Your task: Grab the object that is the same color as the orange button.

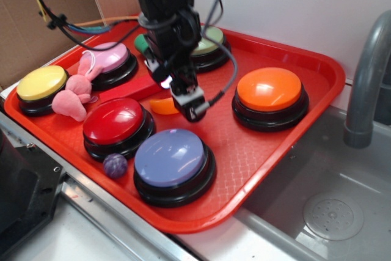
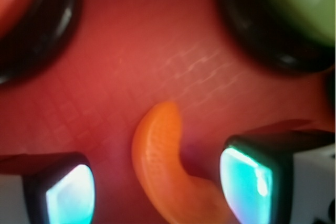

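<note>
My gripper grabs the crescent's end (image 1: 164,107) farther from my base next, to pick up the object that matches the orange button (image 1: 269,88).
The object, a small glossy orange crescent (image 2: 163,171), lies on the red tray (image 1: 244,157) between the red button and the green button. My gripper (image 1: 180,103) is lowered right over it. In the wrist view my gripper (image 2: 157,187) is open, with the crescent lying between the two glowing pads (image 2: 247,182), nearer the right one; I see no contact. From the exterior view only part of the crescent (image 1: 162,106) shows beside the finger. The orange button (image 1: 269,88) stands to the right on its black base, apart from the gripper.
Dome buttons ring the spot: red (image 1: 114,120), lilac-blue (image 1: 170,157), yellow (image 1: 41,82), pink (image 1: 113,57), green (image 1: 208,41). A pink plush (image 1: 73,93), a purple ball (image 1: 115,165) and a red block (image 1: 143,87) lie nearby. A sink (image 1: 330,212) and faucet (image 1: 366,77) are at the right.
</note>
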You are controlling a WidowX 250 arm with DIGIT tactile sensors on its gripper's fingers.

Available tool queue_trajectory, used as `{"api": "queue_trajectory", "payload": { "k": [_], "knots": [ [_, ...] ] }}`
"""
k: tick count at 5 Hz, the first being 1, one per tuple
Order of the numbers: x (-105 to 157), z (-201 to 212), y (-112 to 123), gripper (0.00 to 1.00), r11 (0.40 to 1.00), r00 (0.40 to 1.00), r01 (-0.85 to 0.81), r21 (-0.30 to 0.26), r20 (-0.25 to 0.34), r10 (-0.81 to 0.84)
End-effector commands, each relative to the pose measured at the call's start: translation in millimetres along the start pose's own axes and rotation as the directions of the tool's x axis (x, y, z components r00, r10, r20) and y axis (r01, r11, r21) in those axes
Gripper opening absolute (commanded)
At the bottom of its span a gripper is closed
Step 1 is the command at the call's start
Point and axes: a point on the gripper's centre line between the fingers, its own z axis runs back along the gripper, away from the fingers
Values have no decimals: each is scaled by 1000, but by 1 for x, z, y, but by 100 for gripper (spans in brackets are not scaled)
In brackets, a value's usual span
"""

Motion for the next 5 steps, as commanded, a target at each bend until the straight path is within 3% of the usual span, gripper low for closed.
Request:
{"api": "queue_trajectory", "payload": {
  "k": [1, 2, 3, 5],
  "knots": [
    [18, -5, -12, 100, 1000, 999, -4, -22, 38, 5],
    [19, -8, -15, 73, 999, 998, -8, -41, 54, 10],
    [18, -6, -15, 0, 999, 998, -10, -38, 69, 13],
    [16, -6, -15, 0, 998, 996, -11, -67, 89, 17]
  ]
}}
